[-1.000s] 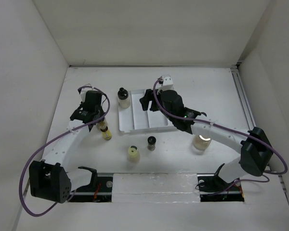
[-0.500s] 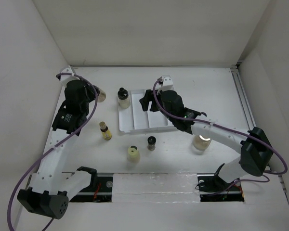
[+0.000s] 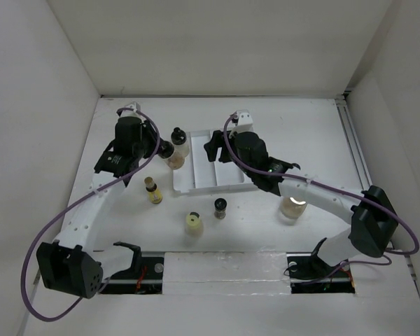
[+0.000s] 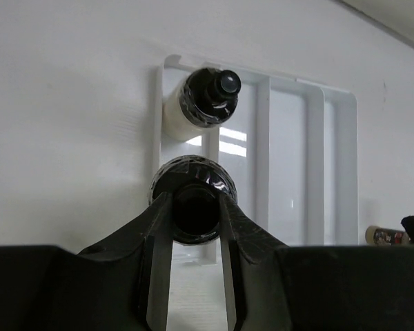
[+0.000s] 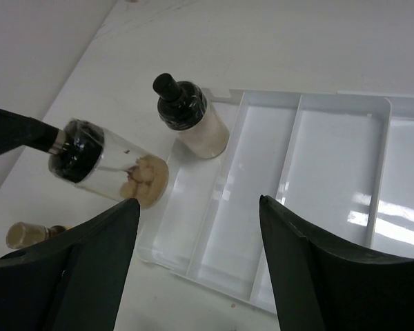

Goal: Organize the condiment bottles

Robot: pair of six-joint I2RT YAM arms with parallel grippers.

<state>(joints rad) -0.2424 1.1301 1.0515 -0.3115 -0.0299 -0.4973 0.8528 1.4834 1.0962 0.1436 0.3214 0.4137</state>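
Observation:
The bottle hangs tilted above the tray's edge and would fall from open fingers, so it is too early for my left gripper to let go. I should lower the bottle about 8 cm first.
My left gripper [image 3: 165,148] [image 4: 193,207] is shut on the black cap of a glass bottle with tan contents [image 3: 175,161] [image 5: 110,169]. It holds the bottle tilted over the near left part of the white tray [image 3: 227,183] [image 5: 331,152]. Another black-capped bottle [image 3: 179,142] [image 4: 203,103] [image 5: 190,117] stands in the tray's left compartment at the far end. My right gripper [image 3: 213,147] [image 5: 199,201] is open and empty above the tray. On the table are a slim amber bottle [image 3: 152,190] [image 5: 27,234], a cream-yellow bottle [image 3: 193,222], a small black-capped bottle [image 3: 220,207] and a silver-lidded jar [image 3: 292,207].
White walls close in the table on the left, back and right. A metal rail [image 3: 353,150] runs along the right side. The right arm's forearm [image 3: 315,190] passes just over the silver-lidded jar.
My left gripper has risen and moved a little to the right, carrying the glass bottle to the tray's left compartment. The right arm has not moved.

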